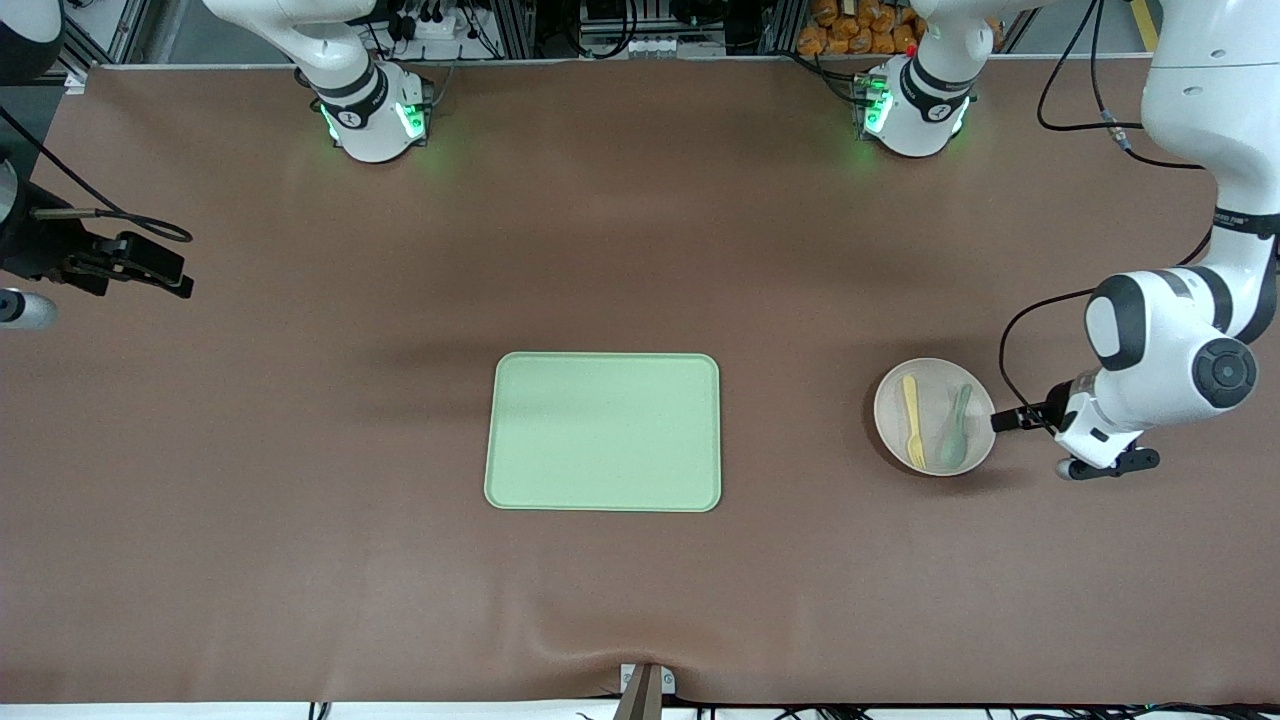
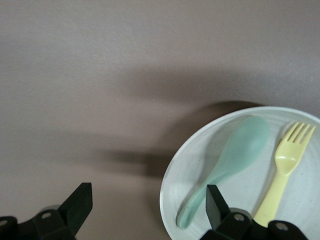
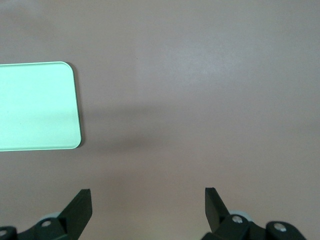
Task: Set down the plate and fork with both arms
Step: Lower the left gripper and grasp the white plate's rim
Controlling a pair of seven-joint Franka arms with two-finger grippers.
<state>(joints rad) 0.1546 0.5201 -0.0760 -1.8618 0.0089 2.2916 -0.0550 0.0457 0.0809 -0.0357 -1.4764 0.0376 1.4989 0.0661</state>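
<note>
I need to grab the plate by its rim [image 1: 986,422] beside the spoon's handle with my left gripper next. Then I can place the plate with its fork on it.
The round cream plate [image 1: 935,385] [image 2: 186,167] lies on the brown table toward the left arm's end. On it lie the pale yellow fork [image 1: 911,420] [image 2: 286,161] and, beside it, a pale green spoon [image 1: 955,428] [image 2: 240,150]. My left gripper [image 1: 1012,420] [image 2: 148,194] is open and low at the plate's edge on the left arm's side. One finger stands over the plate by the spoon's handle, the other over bare table. My right gripper [image 1: 165,272] [image 3: 147,197] hangs open over bare table at the right arm's end, holding nothing.
A rectangular light green tray [image 1: 604,431] [image 3: 37,105] lies at the table's middle with nothing on it. A black cable [image 1: 1020,330] loops by the left arm's wrist. A small bracket [image 1: 645,688] sits at the table's edge nearest the front camera.
</note>
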